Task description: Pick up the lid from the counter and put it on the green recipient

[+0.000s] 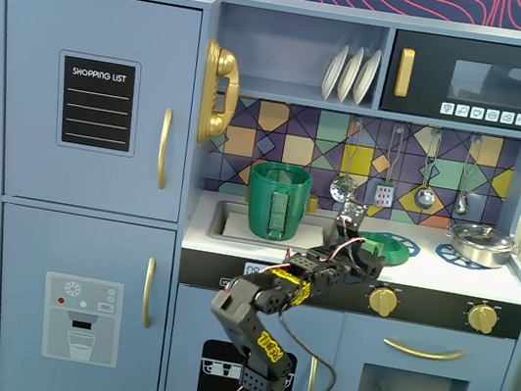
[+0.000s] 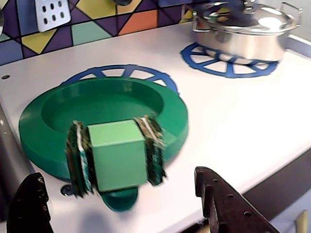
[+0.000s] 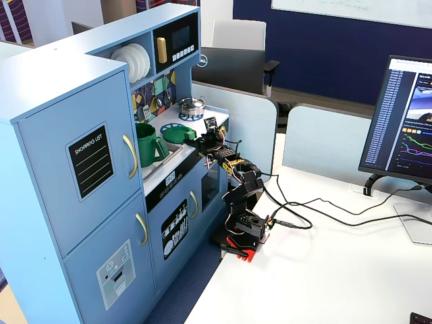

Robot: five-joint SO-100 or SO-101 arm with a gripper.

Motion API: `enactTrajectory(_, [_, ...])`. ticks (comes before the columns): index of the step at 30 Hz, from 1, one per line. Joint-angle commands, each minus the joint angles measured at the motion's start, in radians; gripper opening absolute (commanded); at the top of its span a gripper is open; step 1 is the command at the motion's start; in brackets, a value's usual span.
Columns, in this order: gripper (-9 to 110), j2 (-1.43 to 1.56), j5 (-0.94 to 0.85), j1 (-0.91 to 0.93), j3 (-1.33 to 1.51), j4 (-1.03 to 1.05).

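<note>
The gripper grips the green lid by its pale green knob (image 1: 371,247) next, to put it on the green recipient (image 1: 276,201).
The green lid (image 2: 58,121) lies on the white counter over a blue burner ring (image 2: 121,72), recessed side up. A light green cube-shaped block (image 2: 116,153) with ribbed sides stands at its near rim. My gripper (image 2: 117,174) is open, its black jaws wide apart on either side of the block and not touching it. In both fixed views the gripper (image 1: 362,256) (image 3: 196,138) hovers at the counter's front edge by the lid (image 1: 393,244) (image 3: 174,133). The green recipient (image 1: 276,201) (image 3: 145,145) stands upright in the sink, left of the lid, mouth open.
A steel pot (image 1: 479,242) (image 2: 248,29) sits on the right burner ring. Utensils hang on the tiled back wall (image 1: 386,156). The sink (image 1: 227,220) is to the left. Stove knobs (image 1: 382,301) sit under the counter edge.
</note>
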Motion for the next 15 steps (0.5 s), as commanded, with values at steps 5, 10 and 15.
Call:
enactTrajectory(5, [30,-0.123,-0.014,-0.031,-0.175,-0.064])
enactTrajectory(10, [27,-0.183,-0.009,-0.041,-0.224,-0.064])
enactTrajectory(15, [0,-0.189,-0.048,-0.069,-0.213,-0.101])
